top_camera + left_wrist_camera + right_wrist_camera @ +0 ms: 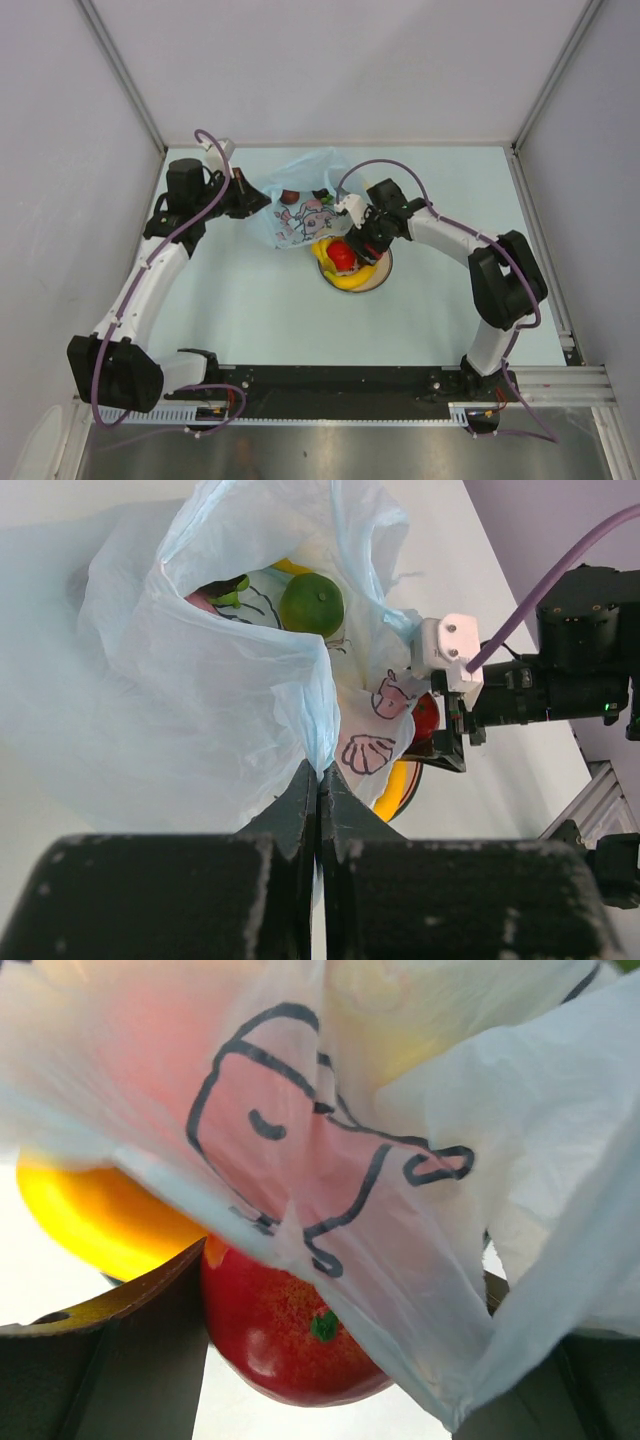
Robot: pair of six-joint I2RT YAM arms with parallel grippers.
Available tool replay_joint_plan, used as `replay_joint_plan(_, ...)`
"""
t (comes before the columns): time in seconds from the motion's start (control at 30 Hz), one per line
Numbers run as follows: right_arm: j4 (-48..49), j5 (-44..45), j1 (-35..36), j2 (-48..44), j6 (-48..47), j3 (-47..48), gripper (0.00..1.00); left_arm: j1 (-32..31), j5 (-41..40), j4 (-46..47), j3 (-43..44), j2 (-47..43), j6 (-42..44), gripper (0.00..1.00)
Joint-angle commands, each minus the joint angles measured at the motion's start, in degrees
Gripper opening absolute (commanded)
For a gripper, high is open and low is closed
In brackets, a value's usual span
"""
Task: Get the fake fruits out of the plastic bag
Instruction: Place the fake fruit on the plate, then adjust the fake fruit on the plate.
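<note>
The robot's right gripper should open now: the red apple is over the green-rimmed plate, beneath the bag film, so the apple would land on the plate, outside the bag.
The light-blue plastic bag (292, 210) lies at the back of the table with its mouth open. My left gripper (258, 200) is shut on the bag's edge (318, 742) and holds it up. Inside the bag, the left wrist view shows a green round fruit (312, 603) and a dark one (228, 586). My right gripper (357, 243) is at the bag's mouth, over the beige plate (381, 270). A red apple-like fruit (280, 1335) sits between its fingers, touching the left finger (140, 1350). Bag film (400, 1210) drapes over the apple and hides the right finger's contact. The banana is clearly visible.
The beige plate (398, 788) sits just in front of the bag, with the banana (343, 282) along its near side. The right arm (560, 680) reaches in close beside the bag. Grey walls enclose the table on the left, back and right.
</note>
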Motion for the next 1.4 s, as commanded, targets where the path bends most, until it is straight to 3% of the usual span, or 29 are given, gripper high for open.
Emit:
replay_joint_plan(0.0, -0.40, -0.40, -0.13, 2.06, 0.19, 1.31, 0.43, 0.45, 1.18, 1.06, 2.70, -0.28, -0.55, 0.00)
replay_joint_plan(0.07, -1.99, -0.22, -0.39, 1.71, 0.63, 1.31, 0.50, 0.45, 1.27, 0.97, 2.43, -0.54, -0.29, 0.00)
replay_joint_plan(0.13, -2.60, 0.13, -0.74, 1.10, 0.98, 1.14, 0.68, 0.45, 1.36, 0.97, 2.00, -0.89, -0.29, 0.00)
replay_joint_plan(0.2, -3.22, -0.04, -1.10, 0.13, 0.89, 1.05, 0.99, 0.54, 1.45, 1.32, 1.38, -0.98, -0.29, 0.00)
replay_joint_plan(0.23, -3.66, -0.13, -1.27, -0.13, 0.81, 1.14, 1.00, 0.54, 1.45, 1.41, 1.29, -0.90, -0.38, 0.00)
replay_joint_plan(0.63, -7.97, -1.54, -0.49, -11.11, 1.43, 1.14, 1.00, 0.63, 2.41, 2.11, 0.41, -0.81, -1.17, 0.00)
replay_joint_plan(0.8, -11.39, -7.16, 2.15, -15.07, -11.48, -0.09, 0.94, 0.63, 2.41, 2.29, 0.06, -1.25, -1.35, 0.00)
replay_joint_plan(1.1, -8.14, -9.10, 7.69, -8.84, -24.93, -1.50, 0.73, 0.63, 1.63, 1.32, 0.24, -2.39, -0.47, 0.00)
replay_joint_plan(1.37, -11.57, -8.14, 8.31, -2.16, -28.11, -1.59, 0.68, 0.63, 0.83, 0.71, 0.85, -2.83, 0.76, 0.00)
